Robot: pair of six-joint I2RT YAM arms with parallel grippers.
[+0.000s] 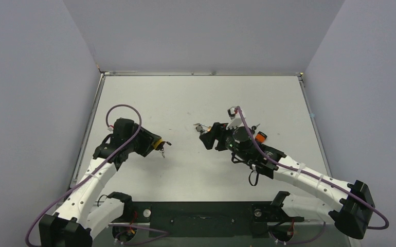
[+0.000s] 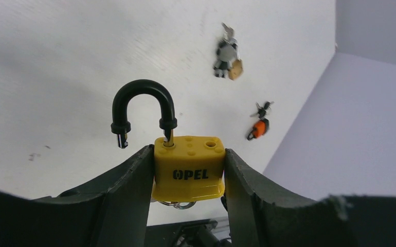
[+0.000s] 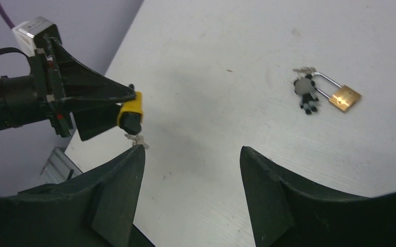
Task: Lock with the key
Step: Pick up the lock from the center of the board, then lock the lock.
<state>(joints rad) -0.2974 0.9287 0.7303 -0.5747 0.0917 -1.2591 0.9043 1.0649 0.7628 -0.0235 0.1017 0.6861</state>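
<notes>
My right gripper grabs the yellow padlock by its body (image 1: 158, 144) (image 3: 132, 106) next, leaving the open black shackle free to close and lock.
My left gripper (image 2: 189, 154) is shut on a yellow padlock (image 2: 188, 170) marked OPEL. Its black shackle (image 2: 142, 105) is swung open, and a small ring with a silver key (image 3: 136, 139) hangs under it. The padlock is held above the table's left-middle (image 1: 158, 144). A tiny bunch of black-headed keys (image 2: 262, 108) lies beside an orange padlock (image 2: 258, 128) far from my left gripper. My right gripper (image 3: 191, 149) is open and empty, above the table centre (image 1: 205, 138), facing the left gripper.
A brass padlock (image 3: 344, 98) with a grey-and-black toy bear keyring (image 3: 306, 95) lies on the table just beyond my right gripper (image 1: 200, 126). The orange padlock (image 1: 260, 137) lies beside the right arm. Grey walls enclose the table.
</notes>
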